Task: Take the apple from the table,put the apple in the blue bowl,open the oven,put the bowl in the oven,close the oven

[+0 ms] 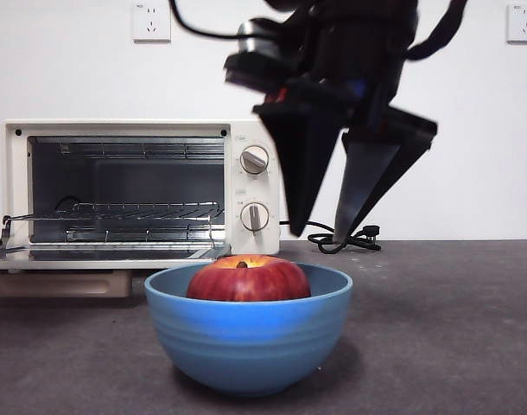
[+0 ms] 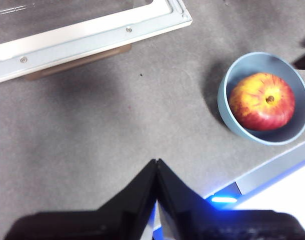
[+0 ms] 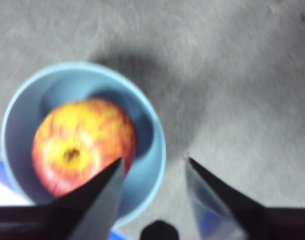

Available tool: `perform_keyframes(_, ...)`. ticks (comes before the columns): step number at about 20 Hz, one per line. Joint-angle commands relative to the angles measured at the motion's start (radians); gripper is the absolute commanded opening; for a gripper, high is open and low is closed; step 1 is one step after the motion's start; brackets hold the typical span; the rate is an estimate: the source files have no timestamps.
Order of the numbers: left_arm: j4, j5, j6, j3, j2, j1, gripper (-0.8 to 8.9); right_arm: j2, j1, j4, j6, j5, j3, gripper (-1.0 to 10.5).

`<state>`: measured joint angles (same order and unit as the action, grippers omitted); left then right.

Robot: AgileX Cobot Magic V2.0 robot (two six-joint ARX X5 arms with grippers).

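Observation:
My right gripper is going to grab the blue bowl by its rim next, to put the apple-filled bowl in the oven.
The red apple lies inside the blue bowl on the dark grey table. My right gripper hangs open just above the bowl's right rim, holding nothing. In the right wrist view the apple fills the bowl, and the open gripper straddles the rim. The oven stands behind at the left with its door folded down flat. My left gripper is shut and empty, above bare table, away from the bowl and apple.
A black cord lies on the table behind the bowl, right of the oven. A wire rack sits inside the oven. The open door's metal frame shows in the left wrist view. A white-and-blue edge lies near the bowl.

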<state>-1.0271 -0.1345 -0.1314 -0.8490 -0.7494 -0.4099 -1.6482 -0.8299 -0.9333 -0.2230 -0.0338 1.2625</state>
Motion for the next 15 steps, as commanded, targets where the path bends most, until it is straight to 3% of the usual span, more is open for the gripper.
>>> perform_keyframes(1,-0.022,-0.003,0.003,0.005,0.014,-0.002,-0.05,-0.024,0.0,0.023,0.009,0.028,0.0,2.9)
perform_keyframes(15,-0.051,-0.003,0.003,0.005,0.018,-0.002,-0.05,-0.13,0.006,0.086,0.04,0.034,0.0,2.8)
